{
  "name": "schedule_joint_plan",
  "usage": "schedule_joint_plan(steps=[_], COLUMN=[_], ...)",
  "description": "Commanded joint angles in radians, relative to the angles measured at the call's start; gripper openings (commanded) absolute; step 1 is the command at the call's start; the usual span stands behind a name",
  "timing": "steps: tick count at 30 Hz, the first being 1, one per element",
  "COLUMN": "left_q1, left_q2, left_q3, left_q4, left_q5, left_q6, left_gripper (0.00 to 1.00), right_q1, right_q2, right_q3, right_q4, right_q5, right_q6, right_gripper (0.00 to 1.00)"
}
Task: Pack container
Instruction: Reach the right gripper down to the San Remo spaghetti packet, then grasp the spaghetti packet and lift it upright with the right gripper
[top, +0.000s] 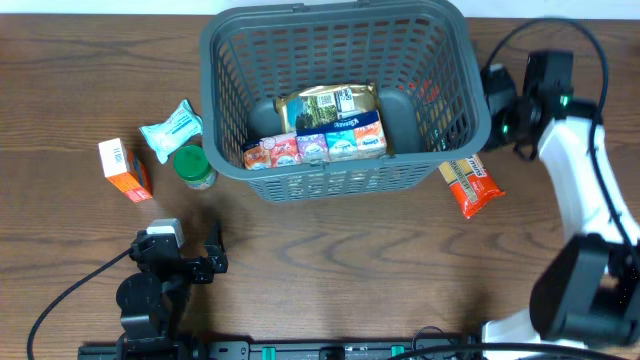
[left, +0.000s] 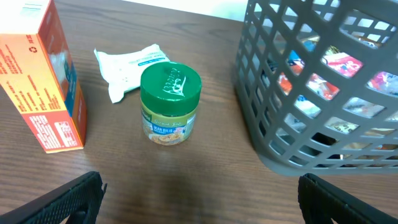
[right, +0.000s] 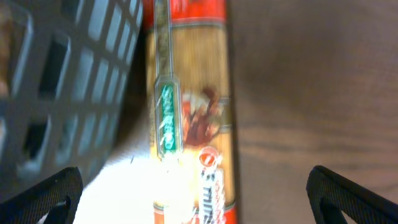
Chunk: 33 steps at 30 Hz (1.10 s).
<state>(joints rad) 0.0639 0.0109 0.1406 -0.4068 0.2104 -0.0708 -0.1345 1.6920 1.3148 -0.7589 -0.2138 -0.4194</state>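
Observation:
My right gripper grips the orange-red packet across its narrow width next, toward its near end. That leaves the far length free to lead into the basket (top: 340, 180).
The dark grey basket (top: 340, 180) stands at the table's far middle and holds a tan bag (top: 328, 103) and a row of coloured cartons (top: 318, 146). Its lattice wall also shows in the left wrist view (left: 292, 87) and the right wrist view (right: 68, 81). My left gripper (top: 185, 262) (left: 199, 186) is open and empty, low at the front left, facing a green-lidded jar (top: 195, 167) (left: 169, 102). My right gripper (top: 505, 110) (right: 196, 199) is open above an orange-red packet (top: 470, 186) (right: 193, 106) lying by the basket's right wall.
An orange box (top: 125, 170) (left: 43, 87) stands left of the jar. A white and teal packet (top: 170, 128) (left: 127, 65) lies behind the jar. Black cables run at the front left and the far right.

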Motion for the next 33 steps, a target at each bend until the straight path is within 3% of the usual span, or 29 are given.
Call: schedule_joint_plan(steps=[1,15,33], left_q1=[0.005,0.005,0.005], left_q2=[-0.006,-0.006,-0.006], left_q3=[-0.02,-0.02,-0.02], left_q4=[-0.003,-0.003,-0.002], left_q5=[0.006,0.006,0.006], left_q6=[0.017,0.017,0.017], left_gripper=[0.99,0.98,0.98], right_q1=[0.035,0.092,0.08], right_q2=[-0.075,-0.122,0.056], right_q3=[-0.158,-0.526,-0.56], right_q4=[0.058,0.559,0.809], right_q5=[0.019,0.173,0.206], right_q6=[-0.001,0.051,0.119], right_gripper=[0.99,0.99,0.99])
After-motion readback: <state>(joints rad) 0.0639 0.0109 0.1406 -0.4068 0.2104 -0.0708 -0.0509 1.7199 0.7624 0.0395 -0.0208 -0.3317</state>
